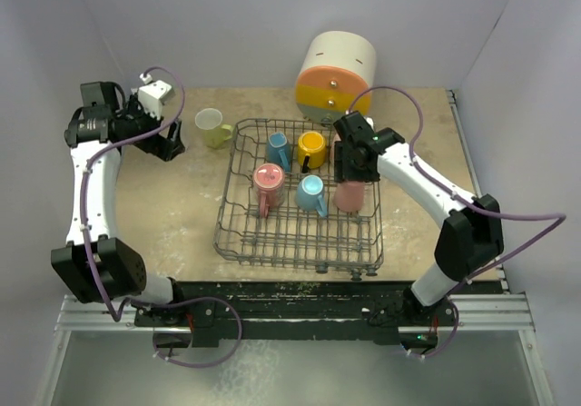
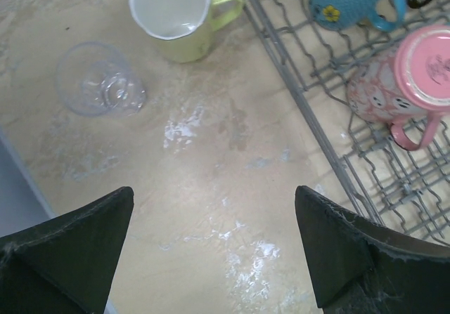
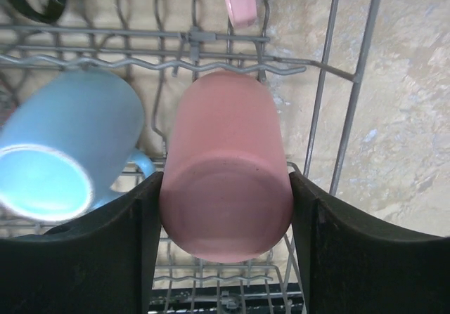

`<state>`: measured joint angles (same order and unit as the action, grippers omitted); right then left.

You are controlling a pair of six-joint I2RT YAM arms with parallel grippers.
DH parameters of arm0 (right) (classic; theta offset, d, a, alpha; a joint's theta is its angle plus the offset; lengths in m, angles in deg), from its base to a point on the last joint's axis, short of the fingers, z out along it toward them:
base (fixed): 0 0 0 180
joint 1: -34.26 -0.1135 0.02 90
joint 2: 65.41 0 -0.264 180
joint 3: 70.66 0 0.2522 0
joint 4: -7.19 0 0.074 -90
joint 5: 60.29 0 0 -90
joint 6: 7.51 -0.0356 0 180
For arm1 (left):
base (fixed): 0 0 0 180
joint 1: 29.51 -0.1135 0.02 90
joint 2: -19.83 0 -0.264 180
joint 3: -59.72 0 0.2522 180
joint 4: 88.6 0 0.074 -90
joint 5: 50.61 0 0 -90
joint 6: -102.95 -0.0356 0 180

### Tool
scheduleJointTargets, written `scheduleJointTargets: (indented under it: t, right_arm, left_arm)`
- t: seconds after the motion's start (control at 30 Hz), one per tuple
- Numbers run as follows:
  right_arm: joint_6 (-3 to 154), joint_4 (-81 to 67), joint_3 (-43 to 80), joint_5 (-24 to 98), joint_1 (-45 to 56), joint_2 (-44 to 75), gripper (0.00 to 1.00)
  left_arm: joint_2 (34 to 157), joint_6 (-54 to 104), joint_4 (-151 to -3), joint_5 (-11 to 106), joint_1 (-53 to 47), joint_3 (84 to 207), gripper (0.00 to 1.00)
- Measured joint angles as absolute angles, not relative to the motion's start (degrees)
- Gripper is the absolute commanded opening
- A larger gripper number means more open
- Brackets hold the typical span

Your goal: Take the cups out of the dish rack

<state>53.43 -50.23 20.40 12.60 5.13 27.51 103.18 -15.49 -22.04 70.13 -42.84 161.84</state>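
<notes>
The plain pink cup (image 1: pixel 349 197) has both fingertips shut against its opposite sides, so it would come up out of the rack (image 1: pixel 238 165) if I lifted my right gripper now.
The grey wire dish rack (image 1: pixel 238 165) holds several cups upside down or on their sides. My right gripper (image 1: pixel 350 172) reaches into its right end, and both fingers (image 3: pixel 133 237) press the sides of a plain pink cup (image 3: pixel 225 166) lying bottom-up; this pink cup (image 1: pixel 349 197) still rests in the rack. Beside it lies a light blue cup (image 3: pixel 63 145). My left gripper (image 2: pixel 214 247) hangs open over bare table, left of the rack. Ahead of it stand a lime cup (image 2: pixel 184 19) and a clear glass (image 2: pixel 102 81) on the table.
A big cream-orange-green cylinder (image 1: pixel 334 77) stands behind the rack. In the rack also sit a blue cup (image 1: pixel 278 146), a yellow cup (image 1: pixel 311 145) and a patterned pink cup (image 1: pixel 268 181). White walls close in the table on three sides.
</notes>
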Motion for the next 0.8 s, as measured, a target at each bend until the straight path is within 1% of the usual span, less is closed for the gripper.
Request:
scheduleJointTargets:
  t: [0.07, 0.27, 0.33, 0.4, 0.5, 0.63, 0.77, 0.8]
  right_arm:
    - [53.5, -52.2, 23.2, 12.6, 5.1, 26.8, 0.19]
    - [53.5, -55.3, 35.4, 14.9, 4.8, 21.9, 0.19]
    - [53.1, -55.9, 39.6, 17.5, 4.5, 20.2, 0.19]
    - [52.4, -56.1, 43.7, 20.9, 4.0, 19.1, 0.19]
    - [50.6, -55.0, 46.6, 28.1, 3.1, 17.7, 0.19]
    - [45.7, -48.3, 43.5, 40.7, 2.7, 16.2, 0.19]
    - [35.7, -32.5, 32.8, 56.1, 2.4, 15.0, 0.20]
    - [33.5, -29.4, 30.7, 58.3, 2.4, 15.0, 0.21]
  left_arm:
    - [101.7, -18.0, -22.0, 72.7, -42.8, 160.1, 0.99]
    - [99.5, -28.2, -19.1, 84.0, -42.8, 158.6, 0.99]
    - [97.6, -34.3, -16.5, 89.7, -42.8, 156.5, 0.99]
    - [96.8, -36.5, -15.6, 91.7, -42.5, 155.7, 0.99]
    - [95.5, -40.1, -14.3, 95.2, -40.8, 154.9, 0.99]
    - [93.7, -41.7, -14.8, 99.0, -37.5, 154.0, 0.99]
    - [91.2, -40.1, -17.4, 102.2, -36.9, 152.7, 0.99]
    - [90.8, -40.0, -17.9, 102.9, -36.9, 152.7, 0.99]
